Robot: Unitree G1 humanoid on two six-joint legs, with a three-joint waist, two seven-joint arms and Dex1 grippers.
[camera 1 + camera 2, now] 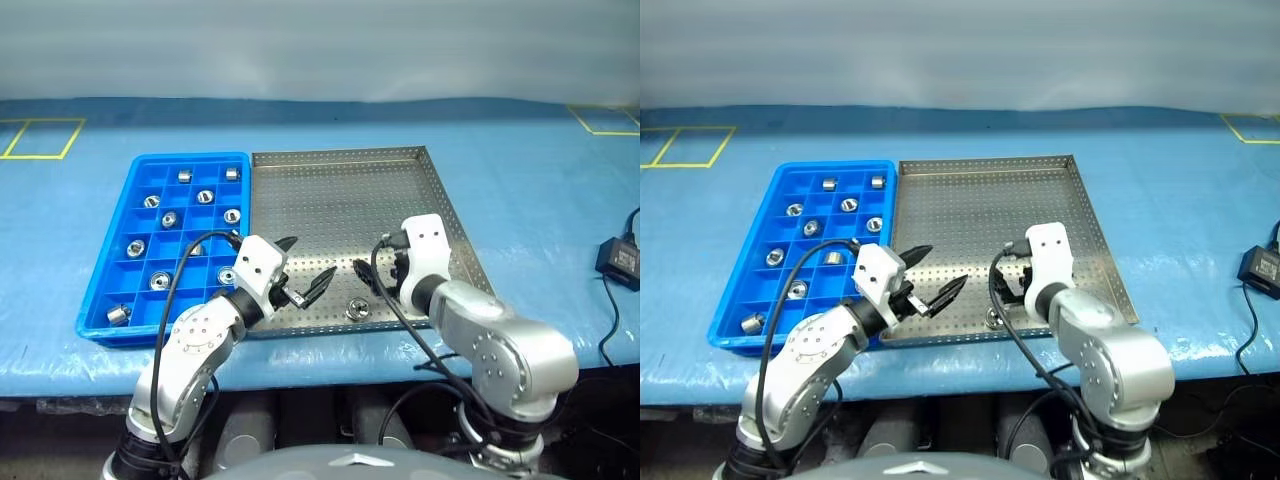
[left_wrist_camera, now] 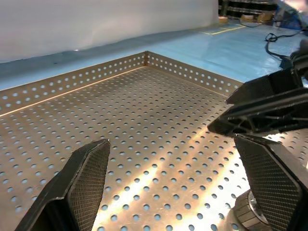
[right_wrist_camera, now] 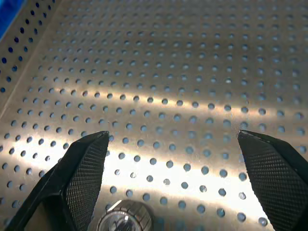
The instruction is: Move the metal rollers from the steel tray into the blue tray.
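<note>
My right gripper isn't ready to close yet: the roller is short of my fingertips, so my right gripper should move about 4 cm down and about 3 cm across toward the roller first and then close on it.
The steel tray [image 1: 340, 154] lies in the middle of the table, with the blue tray [image 1: 190, 158] against its left side. Several metal rollers [image 1: 205, 197] sit singly in the blue compartments. One roller [image 1: 357, 309] stands on the perforated floor near the steel tray's front rim. My left gripper [image 1: 305, 266] is open and empty over the tray's front left, left of that roller. My right gripper [image 1: 374, 272] is open and empty just above and behind the roller [image 3: 126, 217]. In the left wrist view the roller [image 2: 246, 212] peeks out beside one finger [image 2: 269, 178].
A black power adapter [image 1: 618, 258] with its cable lies at the table's right edge. Yellow tape squares [image 1: 40, 138] mark the blue table cover at the far corners. The steel tray's front rim lies close to the table's front edge.
</note>
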